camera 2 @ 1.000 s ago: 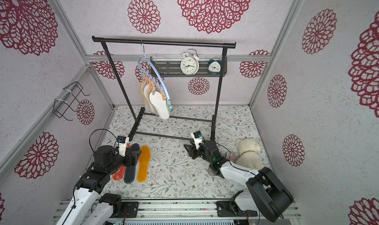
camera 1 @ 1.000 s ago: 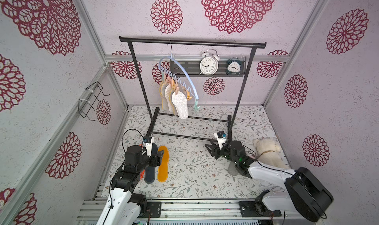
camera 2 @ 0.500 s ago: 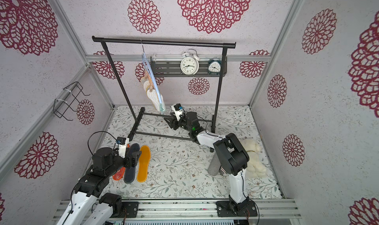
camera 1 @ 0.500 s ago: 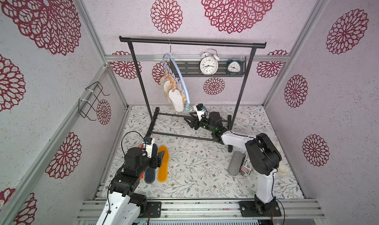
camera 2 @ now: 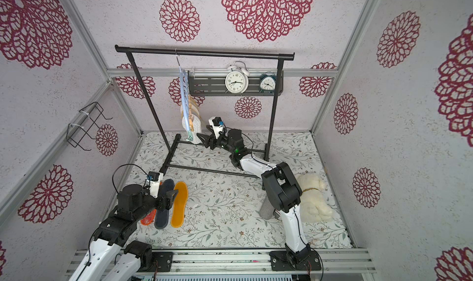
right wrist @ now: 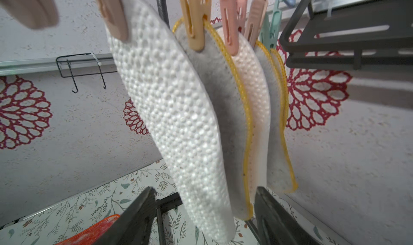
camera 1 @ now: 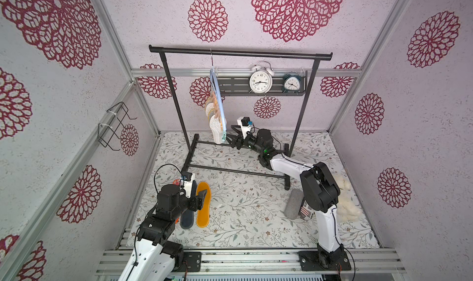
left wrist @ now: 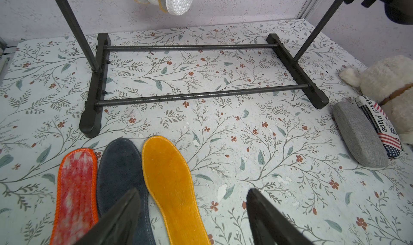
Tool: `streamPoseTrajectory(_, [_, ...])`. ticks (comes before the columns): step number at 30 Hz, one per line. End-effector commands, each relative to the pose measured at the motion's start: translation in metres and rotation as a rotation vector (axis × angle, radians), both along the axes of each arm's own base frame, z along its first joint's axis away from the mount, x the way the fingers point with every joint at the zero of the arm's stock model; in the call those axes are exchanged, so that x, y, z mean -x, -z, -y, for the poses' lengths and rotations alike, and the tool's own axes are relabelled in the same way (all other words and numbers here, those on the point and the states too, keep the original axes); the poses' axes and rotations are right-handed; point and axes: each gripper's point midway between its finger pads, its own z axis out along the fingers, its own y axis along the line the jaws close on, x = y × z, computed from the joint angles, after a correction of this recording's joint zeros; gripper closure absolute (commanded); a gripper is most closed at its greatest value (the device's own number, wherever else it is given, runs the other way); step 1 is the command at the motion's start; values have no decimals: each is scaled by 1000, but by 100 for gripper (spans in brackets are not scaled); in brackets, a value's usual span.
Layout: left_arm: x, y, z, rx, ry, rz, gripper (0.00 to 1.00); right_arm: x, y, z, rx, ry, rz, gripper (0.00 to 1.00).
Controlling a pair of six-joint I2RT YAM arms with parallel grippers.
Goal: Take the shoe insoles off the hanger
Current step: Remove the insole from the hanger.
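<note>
My right gripper should next grab the white bumpy insole across its lower part. The clothespin then stays free to unclip it from the hanger.
The pale blue hanger hangs edge-on from the rack bar. Several shoe insoles hang clipped under it by pastel clothespins. Nearest is a white bumpy insole, with grey, yellow-edged ones behind it. My right gripper is open, its fingers on either side of the lower tips of those two insoles. An orange-red insole, a dark grey one and a mustard-yellow one lie on the floor. My left gripper hovers open above them, holding nothing.
The black garment rack stands at the back, its base bars on the floral floor. A grey felt roll, a printed pouch and a white plush toy lie at the right. Clocks sit on a wall shelf. A wire bracket hangs on the left wall.
My right arm has swung from the floor up to the hanging insoles, and its jaws have widened. The hanger has turned edge-on. The left arm has stayed put.
</note>
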Motion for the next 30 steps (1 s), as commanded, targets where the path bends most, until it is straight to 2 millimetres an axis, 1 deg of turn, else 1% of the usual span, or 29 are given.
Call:
streamPoseTrajectory(1, [0, -7, 2, -1, 7, 14, 22, 4, -25, -11, -31, -62, 53, 28])
streamPoseTrajectory(6, [0, -7, 3, -2, 11, 13, 22, 11, -30, -21, -61, -104, 65, 34])
streamPoseTrajectory(11, [1, -7, 3, -6, 10, 16, 22, 23, -27, -32, -63, -169, 65, 46])
streamPoseTrajectory(15, [2, -8, 2, -11, 3, 22, 21, 31, -26, -36, -72, -210, 71, 63])
streamPoseTrajectory(18, [2, -8, 2, -16, 4, 22, 21, 29, -25, -38, -93, -217, 54, 83])
streamPoseTrajectory(19, [3, -8, 2, -16, 5, 21, 21, 28, -25, -39, -95, -215, 52, 85])
streamPoseTrajectory(22, [3, -9, 3, -18, 7, 24, 21, 26, -27, -42, -99, -227, 52, 87])
streamPoseTrajectory(26, [3, -10, 2, -20, 0, 30, 21, 30, -32, -43, -111, -251, 59, 99])
streamPoseTrajectory(30, [2, -16, 4, 2, 2, 41, 21, 40, -34, -42, -129, -338, 34, 100])
